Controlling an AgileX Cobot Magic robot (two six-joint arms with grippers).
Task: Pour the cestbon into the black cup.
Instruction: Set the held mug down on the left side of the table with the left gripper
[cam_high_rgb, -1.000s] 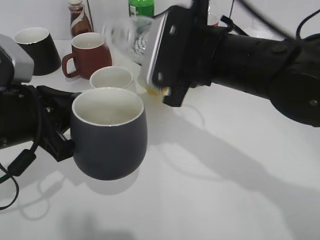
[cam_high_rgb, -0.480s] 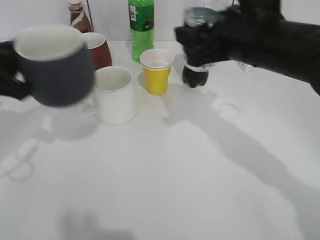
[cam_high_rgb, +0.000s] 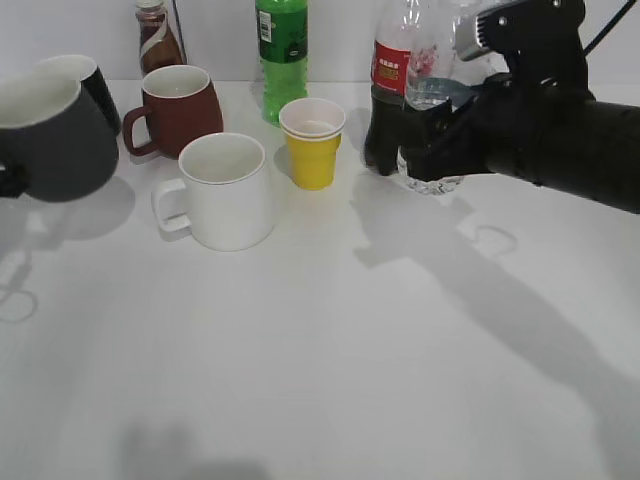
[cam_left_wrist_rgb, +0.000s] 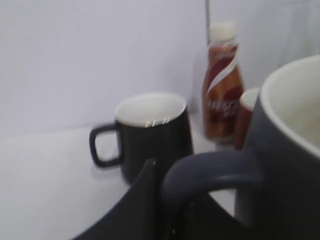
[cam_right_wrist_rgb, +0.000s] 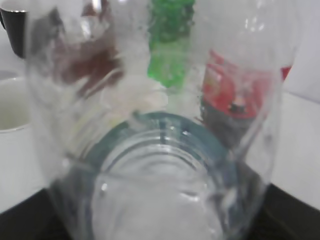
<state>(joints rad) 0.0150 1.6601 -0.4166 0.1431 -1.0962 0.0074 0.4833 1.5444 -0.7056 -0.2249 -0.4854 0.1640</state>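
The cestbon's base (cam_high_rgb: 430, 185) hangs above the table beside the cola bottle, so it is too early to open. My right gripper should keep holding the cestbon and lower it about 9 cm first, then let go.
The black cup (cam_high_rgb: 52, 140) is at the far left, held upright off the table by its handle (cam_left_wrist_rgb: 212, 167). My left gripper (cam_left_wrist_rgb: 165, 210) is shut on that handle; its off-white inside shows in the left wrist view (cam_left_wrist_rgb: 300, 110). The cestbon (cam_high_rgb: 432, 85), a clear bottle, stands upright at the back right beside the cola bottle (cam_high_rgb: 388, 95). My right gripper (cam_high_rgb: 452, 140) is shut around its lower part. The cestbon fills the right wrist view (cam_right_wrist_rgb: 160, 150). I cannot tell whether its base touches the table.
A white mug (cam_high_rgb: 225, 190), a yellow cup (cam_high_rgb: 313, 140), a maroon mug (cam_high_rgb: 175, 105), a green soda bottle (cam_high_rgb: 283, 45), a brown bottle (cam_high_rgb: 158, 35) and a glossier black mug (cam_high_rgb: 98, 85) stand along the back. That black mug (cam_left_wrist_rgb: 150, 130) is just behind the held cup.
The left arm carried the black cup from the front middle to the far left. The right arm swung the cestbon from tilted over the cup back upright at the right.
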